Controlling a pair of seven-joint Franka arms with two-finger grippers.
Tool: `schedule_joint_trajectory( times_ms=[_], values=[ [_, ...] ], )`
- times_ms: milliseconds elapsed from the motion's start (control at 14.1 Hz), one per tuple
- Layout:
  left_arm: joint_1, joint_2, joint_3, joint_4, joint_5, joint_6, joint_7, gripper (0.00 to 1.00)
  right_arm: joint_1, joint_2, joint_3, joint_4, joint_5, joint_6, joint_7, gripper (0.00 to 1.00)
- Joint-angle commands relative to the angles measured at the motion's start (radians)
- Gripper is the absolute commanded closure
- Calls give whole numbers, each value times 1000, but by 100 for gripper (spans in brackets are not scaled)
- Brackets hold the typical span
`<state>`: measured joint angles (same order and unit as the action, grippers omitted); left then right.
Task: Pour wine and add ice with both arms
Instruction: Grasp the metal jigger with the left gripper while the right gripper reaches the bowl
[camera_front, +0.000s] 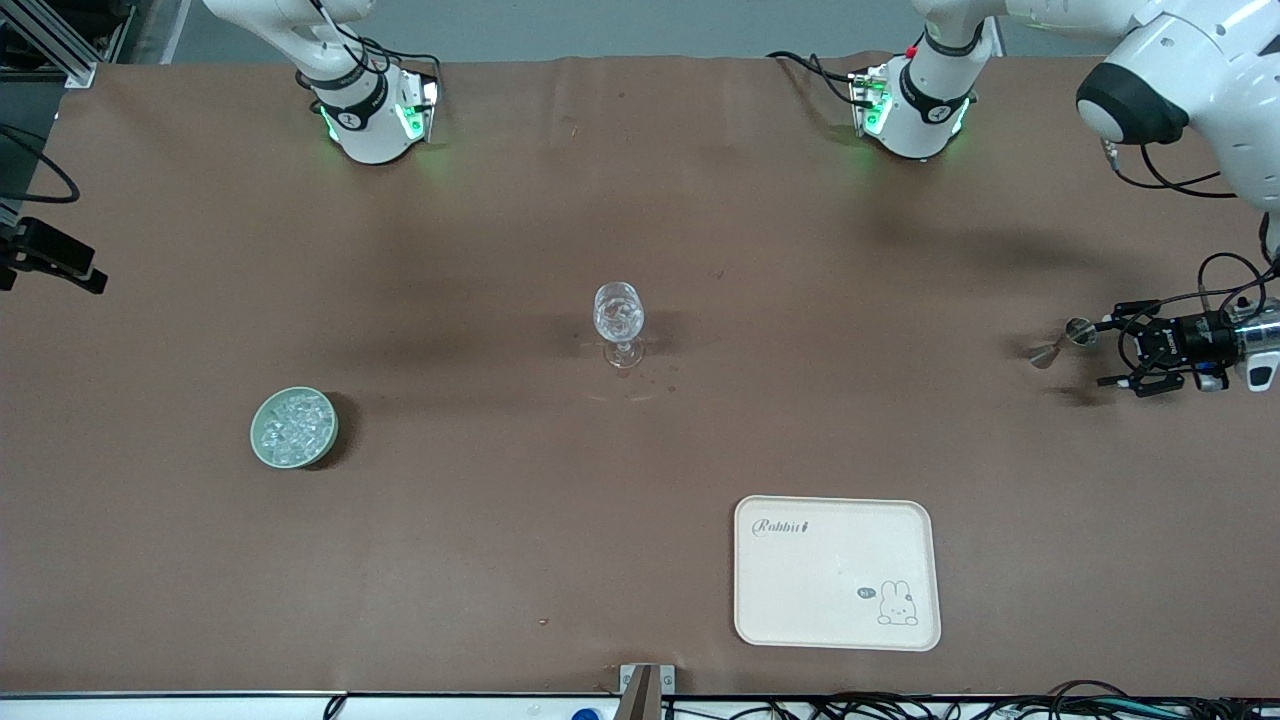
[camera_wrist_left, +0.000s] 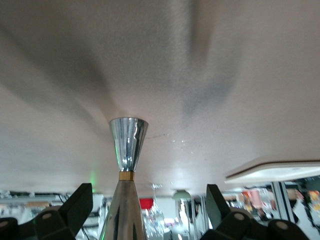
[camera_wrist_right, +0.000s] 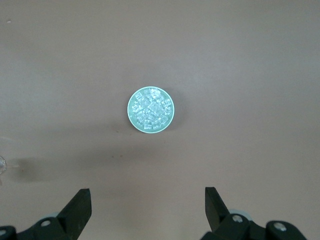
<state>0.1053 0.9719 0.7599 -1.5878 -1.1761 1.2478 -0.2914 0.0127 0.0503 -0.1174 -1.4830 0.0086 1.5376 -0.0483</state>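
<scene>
The left gripper will pour wine into the clear stemmed glass (camera_front: 619, 318), so next it needs to grab the steel jigger by its narrow middle (camera_front: 1062, 344).
The ice (camera_front: 292, 426) is a heap of small clear chunks in a pale green bowl (camera_front: 262, 446) toward the right arm's end of the table. A clear stemmed glass (camera_front: 619, 318) stands at the table's middle. My left gripper (camera_front: 1108, 351) lies low and level at the left arm's end, open, its fingers (camera_wrist_left: 80, 200) spread wide. A steel jigger (camera_front: 1078, 332) stands on the table just off its fingertips, untouched; it also shows in the left wrist view (camera_wrist_left: 128, 145). My right gripper (camera_wrist_right: 147, 200) is open and empty, high over the bowl (camera_wrist_right: 131, 102) of ice (camera_wrist_right: 151, 111).
A cream tray (camera_front: 837, 572) with a rabbit drawing lies near the front edge, nearer the camera than the glass; its edge shows in the left wrist view (camera_wrist_left: 272, 171). The two arm bases (camera_front: 372, 110) stand along the back edge. Brown cloth covers the table.
</scene>
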Motion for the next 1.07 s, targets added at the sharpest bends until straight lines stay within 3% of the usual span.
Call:
schedule_joint_trajectory(
  times_ms=[0, 285, 498, 712, 996],
  values=[
    [22, 27, 9, 2, -42, -48, 3, 0, -2, -12, 7, -87, 11, 76, -12, 0],
    [22, 28, 7, -41, -42, -57, 12, 0, 29, -4, 13, -248, 11, 237, -12, 0],
    [22, 28, -2, -47, -43, -76, 9, 1, 44, 14, 21, -412, 13, 436, -10, 0],
    [22, 28, -22, -75, -66, -77, 11, 3, 44, 90, 22, -497, 13, 593, -8, 0],
    [22, 28, -30, -77, -69, -77, 8, 22, 46, 218, 22, -517, 13, 728, -5, 9]
  ],
)
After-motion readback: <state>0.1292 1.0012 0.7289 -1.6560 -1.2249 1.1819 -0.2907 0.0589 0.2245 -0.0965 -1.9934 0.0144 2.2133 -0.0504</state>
